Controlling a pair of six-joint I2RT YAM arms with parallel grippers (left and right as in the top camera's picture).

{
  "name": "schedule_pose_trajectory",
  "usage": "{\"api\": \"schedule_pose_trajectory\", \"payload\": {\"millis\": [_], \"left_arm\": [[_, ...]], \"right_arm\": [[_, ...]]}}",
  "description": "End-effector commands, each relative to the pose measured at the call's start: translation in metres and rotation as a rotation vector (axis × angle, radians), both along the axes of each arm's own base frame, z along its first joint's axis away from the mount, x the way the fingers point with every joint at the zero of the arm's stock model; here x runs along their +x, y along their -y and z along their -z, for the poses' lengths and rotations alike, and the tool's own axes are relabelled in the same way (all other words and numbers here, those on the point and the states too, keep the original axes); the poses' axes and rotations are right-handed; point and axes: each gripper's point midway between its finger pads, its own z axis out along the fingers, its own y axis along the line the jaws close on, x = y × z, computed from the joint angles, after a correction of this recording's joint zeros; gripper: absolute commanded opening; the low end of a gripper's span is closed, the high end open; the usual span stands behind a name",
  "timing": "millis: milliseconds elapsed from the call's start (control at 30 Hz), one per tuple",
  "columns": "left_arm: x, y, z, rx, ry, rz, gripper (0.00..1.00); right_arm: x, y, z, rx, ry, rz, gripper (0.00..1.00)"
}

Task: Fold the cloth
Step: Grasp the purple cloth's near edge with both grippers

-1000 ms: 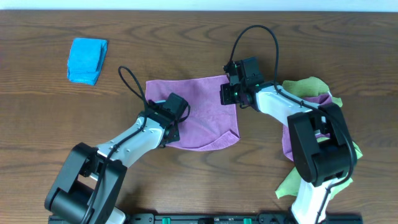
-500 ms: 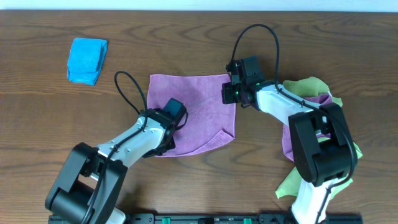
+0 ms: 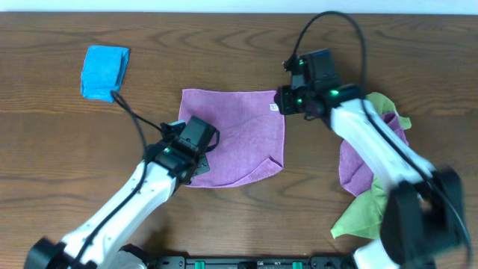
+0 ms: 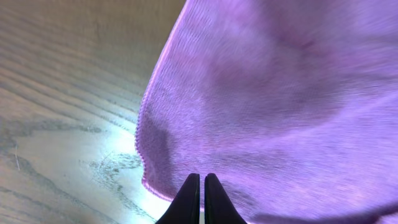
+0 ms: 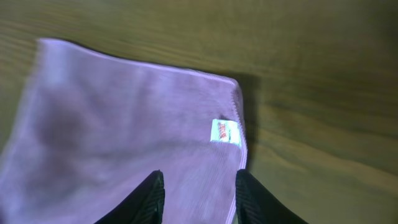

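Observation:
My right gripper grabs the lilac cloth's free near corner (image 3: 276, 166) next, opposite my left gripper, to fold the cloth's near edge over.
The lilac cloth (image 3: 235, 138) lies spread nearly flat at the table's middle, its lower right corner turned up a little. In the left wrist view the cloth (image 4: 280, 106) fills the right side. My left gripper (image 4: 201, 178) is shut and holding nothing, its tips raised above the cloth by the near left corner; from overhead that left gripper (image 3: 187, 173) sits over the lower left part. My right gripper (image 5: 198, 177) stands open above the cloth's (image 5: 124, 124) far right corner, by the white label (image 5: 224, 130), holding nothing. Overhead, the right gripper (image 3: 287, 101) hovers at that corner.
A folded bright blue cloth (image 3: 104, 72) lies at the far left. A heap of light green cloths (image 3: 370, 213) and a purple cloth (image 3: 351, 161) sits at the right, under the right arm. The wooden table (image 3: 224, 45) surrounds everything.
The right gripper opened, let go of the cloth's far right corner and rose. The cloth, spread nearly flat a second ago, still lies spread out.

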Motion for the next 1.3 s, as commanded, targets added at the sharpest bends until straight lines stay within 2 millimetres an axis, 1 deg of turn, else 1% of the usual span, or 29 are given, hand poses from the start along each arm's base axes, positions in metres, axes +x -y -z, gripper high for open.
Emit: {"api": "schedule_pose_trajectory", "payload": {"millis": [0,67,133,200,267,300,367,433,500,600,633,767,800,933,1133,1267], "left_arm": [[0.002,-0.003,-0.015,0.006,0.04,0.013,0.06],[-0.004,-0.006,-0.015,0.014,0.026,0.013,0.06],[-0.008,-0.008,-0.014,0.024,0.009,0.013,0.06],[-0.01,-0.011,-0.013,0.031,-0.004,0.008,0.06],[-0.012,-0.016,-0.012,0.033,-0.02,-0.006,0.06],[-0.013,-0.019,-0.011,0.037,-0.029,-0.016,0.08],[-0.014,-0.027,-0.01,0.046,-0.048,-0.006,0.16],[-0.014,-0.029,-0.008,0.033,-0.064,0.013,0.22],[-0.012,-0.029,-0.007,0.012,-0.072,0.032,0.26],[-0.012,-0.03,-0.005,-0.007,-0.081,0.041,0.35],[-0.012,-0.03,-0.005,-0.013,-0.085,0.049,0.4],[-0.014,-0.027,-0.002,-0.043,-0.108,0.091,0.46],[-0.015,-0.026,-0.001,-0.054,-0.116,0.095,0.47],[-0.017,-0.022,0.001,-0.09,-0.14,0.113,0.47],[-0.018,-0.02,0.001,-0.105,-0.145,0.123,0.47],[-0.018,-0.017,0.001,-0.116,-0.146,0.135,0.47]], "right_arm": [[-0.024,0.003,-0.033,-0.024,0.025,-0.061,0.36],[-0.047,0.002,-0.034,-0.045,-0.023,-0.104,0.32],[-0.071,-0.001,-0.027,-0.079,-0.071,-0.173,0.28],[-0.09,-0.005,-0.013,-0.106,-0.123,-0.223,0.28],[-0.108,-0.008,0.006,-0.124,-0.177,-0.252,0.28],[-0.115,-0.009,0.015,-0.131,-0.195,-0.264,0.29],[-0.126,-0.011,0.031,-0.141,-0.218,-0.285,0.33],[-0.134,-0.012,0.044,-0.147,-0.227,-0.303,0.36],[-0.14,-0.017,0.054,-0.144,-0.22,-0.349,0.38],[-0.147,-0.022,0.067,-0.142,-0.196,-0.397,0.4],[-0.148,-0.023,0.073,-0.143,-0.186,-0.407,0.41],[-0.148,-0.024,0.086,-0.147,-0.133,-0.447,0.43],[-0.147,-0.024,0.089,-0.149,-0.116,-0.461,0.46],[-0.144,-0.025,0.095,-0.161,-0.057,-0.502,0.49],[-0.129,-0.033,0.092,-0.159,0.03,-0.529,0.58],[-0.128,-0.035,0.104,-0.164,0.015,-0.549,0.59]]}}
